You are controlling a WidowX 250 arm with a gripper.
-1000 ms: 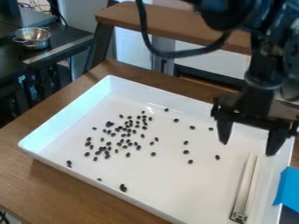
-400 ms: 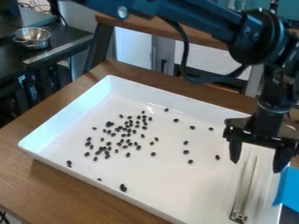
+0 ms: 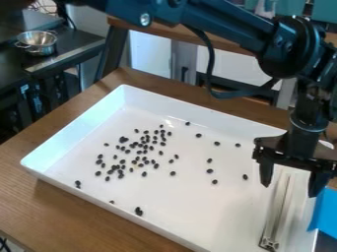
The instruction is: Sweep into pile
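Next, my gripper grabs the long bar of the sweeping tool, to sweep the scattered black beans into a pile.
The black gripper (image 3: 288, 188) hangs open over the right side of the white tray (image 3: 197, 206), its fingers apart above the upper part of a long white bar-like tool (image 3: 278, 211). The tool lies lengthwise along the tray's right side, with a metal-looking end (image 3: 268, 243) towards the front. Nothing is held between the fingers. Many small black beans (image 3: 144, 145) lie scattered, densest left of the tray's middle. A few looser beans (image 3: 210, 171) are spread to the right, and others (image 3: 139, 211) sit near the front wall.
The tray stands on a brown wooden table (image 3: 72, 206). Blue material (image 3: 323, 214) is at its right edge. Behind is a wooden bench or shelf (image 3: 230, 42). A metal colander (image 3: 37, 42) stands on a dark counter at the back left.
Since a second ago the gripper has moved right and somewhat towards the front, lower over the tool, with little motion lately. The beans and tool look unmoved.
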